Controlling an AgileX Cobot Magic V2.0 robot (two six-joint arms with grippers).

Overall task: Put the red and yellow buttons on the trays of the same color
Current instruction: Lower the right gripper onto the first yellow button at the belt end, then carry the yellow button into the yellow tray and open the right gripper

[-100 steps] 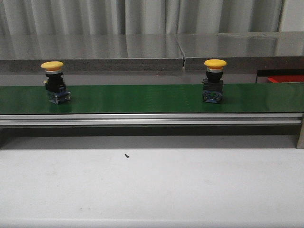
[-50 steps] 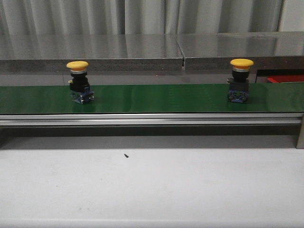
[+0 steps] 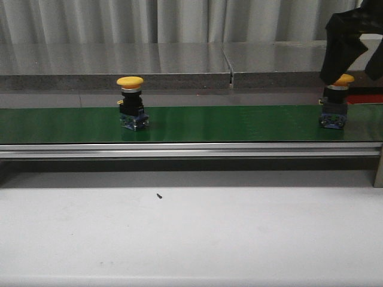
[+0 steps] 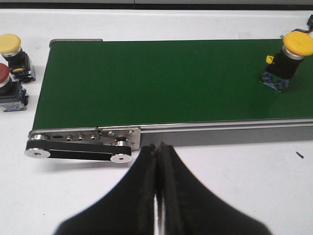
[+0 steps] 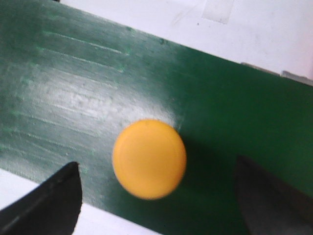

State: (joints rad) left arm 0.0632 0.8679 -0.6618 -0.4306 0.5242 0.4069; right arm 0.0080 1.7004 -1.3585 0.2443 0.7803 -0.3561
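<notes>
The button's dark body (image 3: pixel 333 110) is still below my right gripper's fingers, which are around the yellow cap's top (image 3: pixel 342 79). My right gripper needs to go lower before it closes on the body, because it would miss if it closed now.
Two yellow buttons ride the green belt (image 3: pixel 239 122). One yellow button (image 3: pixel 131 103) stands left of the middle and also shows as the yellow button (image 4: pixel 285 61) in the left wrist view. The other yellow button (image 3: pixel 334 110) is at the belt's right end. My right gripper (image 5: pixel 156 200) hangs open just above that button's cap (image 5: pixel 149 159), one finger on each side, not touching it. The right arm (image 3: pixel 352 37) comes in at the top right. My left gripper (image 4: pixel 157 149) is shut and empty, over the white table before the belt's start. A sliver of red tray (image 3: pixel 366 98) shows; the yellow tray is out of view.
Beside the belt's start, a spare yellow button (image 4: pixel 13 49) and a red button (image 4: pixel 7 84) stand on the white table (image 4: pixel 234 176). A grey ledge (image 3: pixel 179 66) and curtains run behind the belt. A small black speck (image 3: pixel 159 195) lies on the table.
Both yellow buttons have ridden the belt to the right. My right arm has come into the front view and now hangs over the right-hand button.
</notes>
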